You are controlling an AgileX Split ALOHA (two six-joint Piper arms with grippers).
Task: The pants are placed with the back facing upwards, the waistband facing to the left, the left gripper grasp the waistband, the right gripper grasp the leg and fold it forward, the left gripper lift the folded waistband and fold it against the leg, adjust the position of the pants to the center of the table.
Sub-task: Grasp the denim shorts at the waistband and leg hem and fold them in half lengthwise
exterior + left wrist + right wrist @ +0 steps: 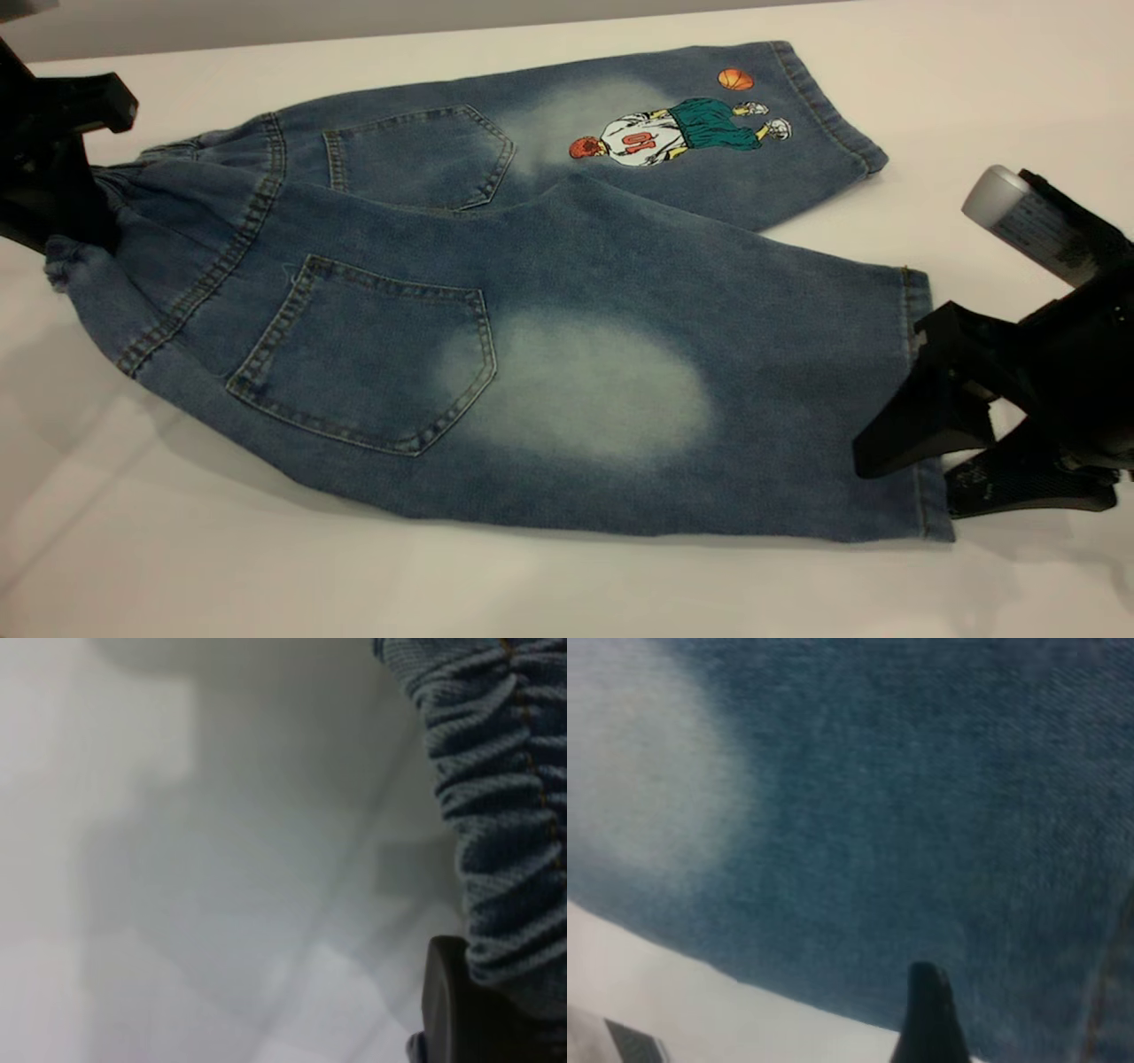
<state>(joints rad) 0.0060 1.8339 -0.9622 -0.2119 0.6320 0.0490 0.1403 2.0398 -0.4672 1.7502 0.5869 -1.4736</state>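
My right gripper should grab the pants by the open hem edge next, as the rest of the near leg lies flat on the tabletop.
The blue denim pants lie back up on the white table, with two patch pockets showing. The gathered waistband points left, and my left gripper is shut on it. In the left wrist view the ruffled waistband hangs against one dark finger, raised off the table. The leg with the pale oval patch is the nearer one. My right gripper stands open at its hem, one finger above the cloth and one beside it. The right wrist view shows one finger over the denim leg.
The far leg carries the basketball player print and reaches toward the back right. The table's back edge runs close behind the pants. Bare white table surface lies in front of the pants and at the right behind my right arm.
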